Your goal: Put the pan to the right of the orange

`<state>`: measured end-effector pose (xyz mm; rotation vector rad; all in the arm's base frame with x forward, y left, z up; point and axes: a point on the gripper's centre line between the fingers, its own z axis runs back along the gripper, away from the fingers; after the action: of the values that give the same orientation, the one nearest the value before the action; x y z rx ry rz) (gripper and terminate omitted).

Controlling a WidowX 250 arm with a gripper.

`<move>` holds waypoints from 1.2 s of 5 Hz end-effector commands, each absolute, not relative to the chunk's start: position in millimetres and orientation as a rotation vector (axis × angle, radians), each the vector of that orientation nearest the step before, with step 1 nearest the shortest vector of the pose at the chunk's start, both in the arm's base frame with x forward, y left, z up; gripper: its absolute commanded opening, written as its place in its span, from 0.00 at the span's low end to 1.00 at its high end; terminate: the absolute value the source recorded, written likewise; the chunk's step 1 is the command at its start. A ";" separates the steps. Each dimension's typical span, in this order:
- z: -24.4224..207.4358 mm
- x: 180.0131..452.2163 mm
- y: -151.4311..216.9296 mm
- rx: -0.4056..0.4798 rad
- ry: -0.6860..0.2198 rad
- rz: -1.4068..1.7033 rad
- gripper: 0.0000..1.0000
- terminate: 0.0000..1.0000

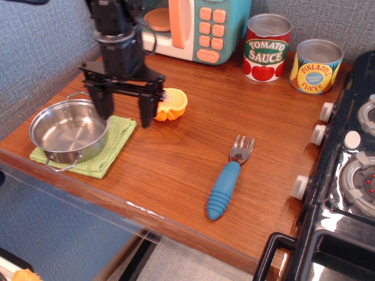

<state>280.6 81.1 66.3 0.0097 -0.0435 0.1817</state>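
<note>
Next, my gripper takes hold of the steel pan by its rim to set the pan down beside the orange.
The pan, a small shiny steel pot with two wire loop handles, sits on a green cloth at the front left of the wooden counter. The orange, a toy half with ridged rind, lies behind and to the right of the pan. My black gripper hangs open and empty between them. Its left finger is over the pan's right rim and its right finger is just left of the orange, hiding part of it.
A blue-handled fork lies right of centre. A toy microwave, a tomato sauce can and a pineapple can stand along the back. A toy stove borders the right. The counter's front edge is close to the pan.
</note>
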 end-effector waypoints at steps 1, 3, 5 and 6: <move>62.1 272.4 98.4 0.061 -0.068 0.240 1.00 0.00; 33.4 275.1 97.9 0.080 -0.048 0.257 1.00 0.00; 32.2 276.3 94.7 0.088 -0.088 0.233 0.00 0.00; 33.3 275.5 93.9 0.088 -0.091 0.229 0.00 0.00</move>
<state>270.4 93.3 19.1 0.0769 -0.0418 0.2363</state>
